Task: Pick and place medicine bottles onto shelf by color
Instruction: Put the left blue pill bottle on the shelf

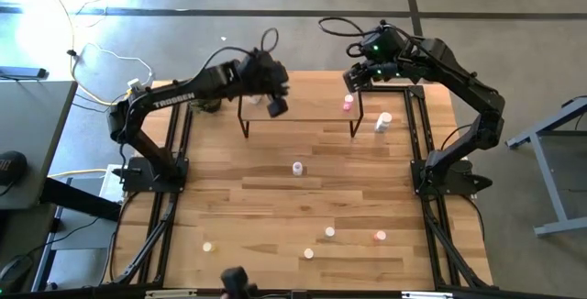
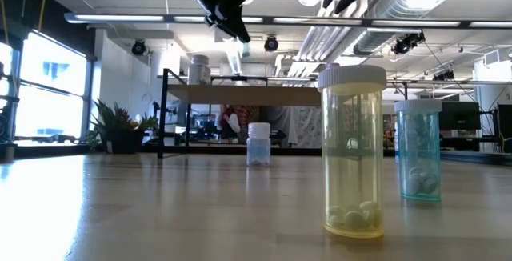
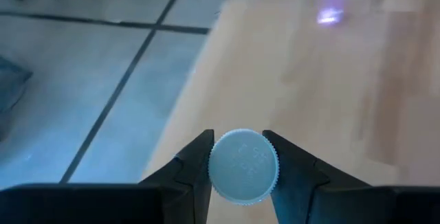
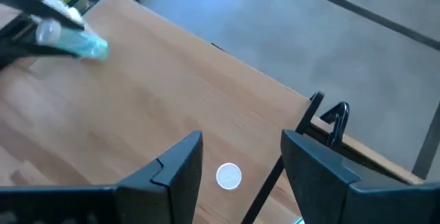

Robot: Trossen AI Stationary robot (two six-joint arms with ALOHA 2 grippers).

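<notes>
My left gripper needs to lower the green-blue bottle [image 3: 244,166] before it releases the bottle, which slants in the air above the shelf board [image 3: 302,100].
My left gripper [image 1: 274,100] is over the left part of the shelf [image 1: 303,97] and is shut on a pale green-blue bottle with a white ribbed cap [image 3: 243,165]; this bottle also shows in the right wrist view [image 4: 86,45]. My right gripper [image 1: 354,77] is open and empty above the shelf's right end. A pink bottle [image 1: 348,104] stands there on its base; its white cap [image 4: 228,176] shows below, between my open fingers. In the low view the shelf [image 2: 240,94] stands at the back, with both grippers above it. My left gripper pinches the bottle between its two fingers at the cap end [image 3: 213,165], one finger [image 3: 189,176] on each side. The bottle lies along the fingers, its cap toward the wrist and its body pointing away. It slants down, clear of the shelf board [image 3: 309,80].
A white bottle [image 1: 382,122] stands on the table right of the shelf and another [image 1: 297,168] in front of it. Several small bottles stand near the front edge [image 1: 329,232], among them a yellow one [image 2: 352,153] and a blue one [image 2: 418,153]. A plant [image 2: 120,129] stands far left.
</notes>
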